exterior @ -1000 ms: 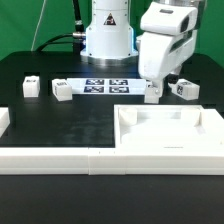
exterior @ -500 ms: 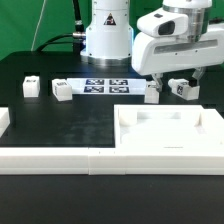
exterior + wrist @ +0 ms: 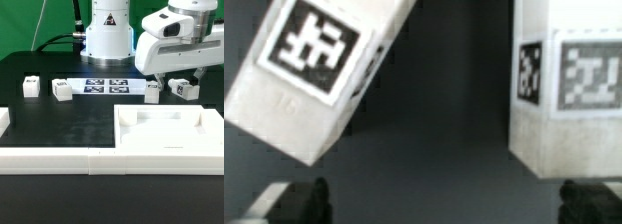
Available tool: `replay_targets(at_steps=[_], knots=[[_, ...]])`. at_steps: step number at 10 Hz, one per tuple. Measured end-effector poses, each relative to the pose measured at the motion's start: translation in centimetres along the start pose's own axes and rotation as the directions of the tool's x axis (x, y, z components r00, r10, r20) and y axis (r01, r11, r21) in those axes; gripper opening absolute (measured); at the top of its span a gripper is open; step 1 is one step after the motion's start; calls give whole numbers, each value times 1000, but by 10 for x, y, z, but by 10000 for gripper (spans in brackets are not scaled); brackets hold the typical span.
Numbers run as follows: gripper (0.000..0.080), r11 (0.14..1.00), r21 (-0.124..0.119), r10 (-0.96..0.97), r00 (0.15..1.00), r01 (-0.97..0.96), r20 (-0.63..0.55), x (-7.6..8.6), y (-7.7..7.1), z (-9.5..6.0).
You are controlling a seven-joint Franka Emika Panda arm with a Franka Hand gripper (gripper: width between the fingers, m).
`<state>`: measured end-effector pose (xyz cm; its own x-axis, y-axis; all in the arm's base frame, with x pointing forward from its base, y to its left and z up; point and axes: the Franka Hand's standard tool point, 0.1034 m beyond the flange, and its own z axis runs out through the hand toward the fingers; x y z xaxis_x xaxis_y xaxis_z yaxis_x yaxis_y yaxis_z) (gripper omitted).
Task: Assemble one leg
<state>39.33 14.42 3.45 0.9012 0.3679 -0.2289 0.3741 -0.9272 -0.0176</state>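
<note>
My gripper should grab the right white leg by its marker-tagged end (image 3: 189, 92) (image 3: 313, 46) next. Then it can assemble the leg on the large white square panel.
Several small white legs with marker tags lie on the black table. Two are at the exterior view's left (image 3: 31, 87) (image 3: 62, 90) and two at its right (image 3: 152, 92) (image 3: 184, 89). My gripper (image 3: 167, 80) hangs low above the gap between the right two. In the wrist view one leg (image 3: 322, 70) lies tilted and another (image 3: 571, 90) lies straight, with bare table between them. My gripper (image 3: 452, 203) is open and holds nothing. Only its dark fingertips (image 3: 304, 200) show at the picture's edge.
The marker board (image 3: 105, 85) lies in front of the robot base. A large white square panel (image 3: 170, 148) sits at the front right. Long white border rails (image 3: 50, 157) run along the front edge, with a short piece (image 3: 4, 120) at the left.
The hand has turned about its wrist over the last second, from narrow-on to broadside, and stayed above the two right legs. No leg has moved.
</note>
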Motion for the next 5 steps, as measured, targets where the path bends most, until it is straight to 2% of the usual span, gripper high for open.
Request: replay_targets(at_steps=[2, 3, 4, 5], knots=[[649, 1000, -17, -22, 980, 26, 199, -10, -14, -3], [649, 999, -17, -26, 972, 31, 231, -7, -17, -2], [649, 999, -20, -28, 946, 36, 323, -14, -17, 0], [649, 999, -16, -30, 914, 40, 406, -13, -18, 4]])
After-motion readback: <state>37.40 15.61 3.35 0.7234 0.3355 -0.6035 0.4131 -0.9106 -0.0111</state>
